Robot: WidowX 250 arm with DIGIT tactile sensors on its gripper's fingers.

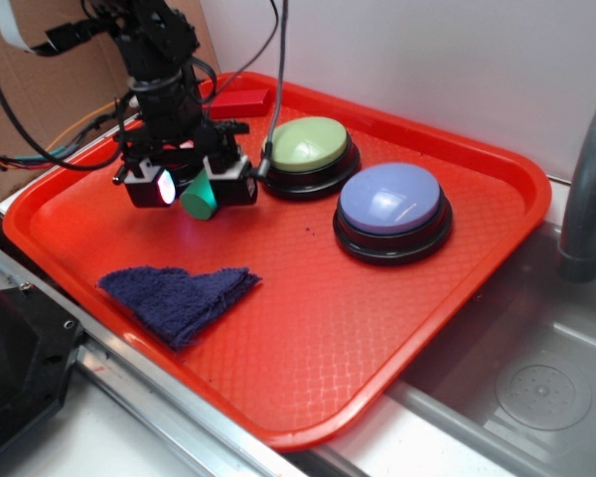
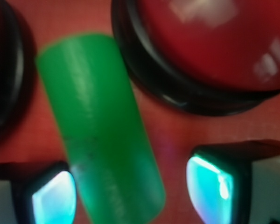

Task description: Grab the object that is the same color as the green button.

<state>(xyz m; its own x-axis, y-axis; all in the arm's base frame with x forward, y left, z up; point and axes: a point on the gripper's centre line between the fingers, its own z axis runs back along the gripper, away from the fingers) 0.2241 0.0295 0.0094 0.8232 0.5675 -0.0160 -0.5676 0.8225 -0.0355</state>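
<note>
My fingers reach down to the red tray with the green cylinder's near end (image 1: 199, 204) between them, so closing now would catch it. It is time to close.
The object, a small green cylinder (image 1: 200, 200), lies on its side on the red tray (image 1: 328, 328), just left of the green button (image 1: 310, 144) with its pale lime dome. My gripper (image 1: 191, 189) is lowered over it and open, one finger on each side. In the wrist view the cylinder (image 2: 102, 130) runs between the glowing fingertips (image 2: 53, 198). The left pad is at its side and a gap of tray shows before the right pad. My gripper (image 2: 130, 193) is not closed on it.
A red-domed button (image 2: 210, 42) sits close ahead of the cylinder, and a black base (image 2: 4, 70) is at the left. A lavender button (image 1: 390, 204), a dark blue cloth (image 1: 179, 293) and a red block (image 1: 240, 99) share the tray. A sink (image 1: 536, 388) lies right.
</note>
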